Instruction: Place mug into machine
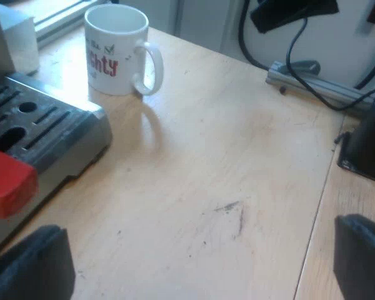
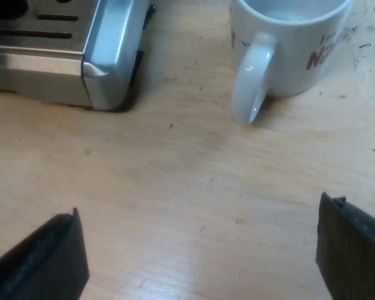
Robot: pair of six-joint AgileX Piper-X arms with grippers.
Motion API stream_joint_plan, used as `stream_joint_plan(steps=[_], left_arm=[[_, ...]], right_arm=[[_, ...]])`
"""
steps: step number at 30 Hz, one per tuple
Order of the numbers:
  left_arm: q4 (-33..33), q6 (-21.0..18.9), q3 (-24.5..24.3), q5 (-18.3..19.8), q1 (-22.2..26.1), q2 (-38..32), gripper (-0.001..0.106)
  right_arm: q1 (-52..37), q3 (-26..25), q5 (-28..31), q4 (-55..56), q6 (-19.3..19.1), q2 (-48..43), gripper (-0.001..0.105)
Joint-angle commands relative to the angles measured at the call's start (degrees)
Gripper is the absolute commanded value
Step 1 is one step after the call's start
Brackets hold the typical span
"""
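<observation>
I should next grab the mug by its handle (image 2: pixel 252 82) with my right gripper, so that I can place it into the machine (image 2: pixel 56 53).
A white mug (image 1: pixel 117 50) with red lettering stands upright on the wooden table (image 1: pixel 225 187), just off the corner of the machine's metal drip tray (image 1: pixel 50 131). The holder's red handle end (image 1: pixel 9 181) sticks out over that tray. My left gripper (image 1: pixel 200 262) is open above bare wood, well short of the mug. In the right wrist view the same mug (image 2: pixel 287 44) has its handle (image 2: pixel 250 81) turned toward my right gripper (image 2: pixel 200 256), which is open with nothing between its fingers, a short way from the mug. The drip tray corner (image 2: pixel 106 62) lies beside the mug.
A metal bar (image 1: pixel 312 84) lies on the table by the wall, with black cables above it. A black base (image 1: pixel 365 150) stands by a seam in the tabletop. A pale box (image 1: pixel 19 40) sits beyond the machine.
</observation>
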Motion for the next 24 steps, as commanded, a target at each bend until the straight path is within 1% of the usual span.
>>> stream_joint_plan(steps=[1, 2, 3, 4, 5, 8, 9, 10, 12, 13, 15, 17, 18, 19, 21, 22, 24], left_arm=[[-3.3, 0.3, 1.3, 0.3, -0.4, 0.0, 0.087], [-3.9, 0.3, 1.6, 0.3, -0.4, 0.0, 0.087], [-5.6, 0.3, 2.8, 0.3, -0.4, 0.0, 0.087], [-6.1, 0.3, 3.2, 0.3, -0.4, 0.0, 0.087], [-6.6, 0.3, 3.6, 0.3, -0.4, 0.0, 0.087], [-7.8, 0.3, 5.4, 0.3, -0.4, 0.0, 0.087], [-8.0, 0.3, 6.0, 0.3, -0.4, 0.0, 0.087], [-8.0, 0.3, 6.3, 0.3, -0.4, 0.0, 0.087], [-8.0, 0.3, 7.2, 0.3, -0.4, 0.0, 0.087], [-8.0, 0.3, 7.4, 0.3, -0.4, 0.0, 0.087], [-8.0, 0.3, 8.3, 0.3, -0.4, 0.0, 0.087], [-8.5, 0.3, 8.6, 0.3, -0.4, 0.0, 0.087], [-8.5, 0.3, 8.6, 0.3, -0.4, 0.0, 0.087], [-9.3, 0.3, 8.7, 0.3, -0.4, 0.0, 0.087], [-9.3, 0.3, 8.7, 0.3, -0.4, 0.0, 0.087], [-9.3, 0.3, 8.7, 0.3, -0.4, 0.0, 0.087], [-9.3, 0.3, 8.7, 0.3, -0.4, 0.0, 0.087]], right_arm=[[2.2, 1.6, 4.3, -3.3, 2.0, 0.0, 0.077], [3.6, 2.8, 5.7, -5.1, 2.9, 0.0, 0.077], [4.9, 4.3, 6.8, -7.0, 3.1, 0.0, 0.077], [5.6, 4.8, 7.1, -7.8, 3.1, 0.0, 0.077], [6.9, 6.3, 8.0, -9.8, 3.4, 0.0, 0.077], [9.1, 9.0, 11.4, -13.4, 6.2, 0.0, 0.077], [11.0, 11.1, 14.6, -16.1, 8.8, 0.0, 0.077], [11.3, 11.8, 15.6, -17.0, 9.2, 0.0, 0.077], [13.0, 14.6, 18.1, -21.0, 9.4, 0.0, 0.077], [13.4, 15.1, 18.5, -21.7, 9.4, 0.2, 0.077], [14.3, 17.9, 21.6, -26.2, 9.4, 1.2, 0.077], [14.5, 19.1, 23.1, -29.3, 9.4, 1.6, 0.077], [14.4, 20.5, 24.0, -32.6, 9.4, 2.7, 0.077], [14.4, 20.7, 24.3, -33.1, 9.4, 2.8, 0.077], [14.3, 23.8, 26.1, -42.0, 8.9, 5.9, 0.077], [14.3, 24.2, 26.4, -43.2, 8.9, 6.5, 0.077], [14.2, 26.1, 26.8, -49.5, 8.9, 9.8, 0.077]])
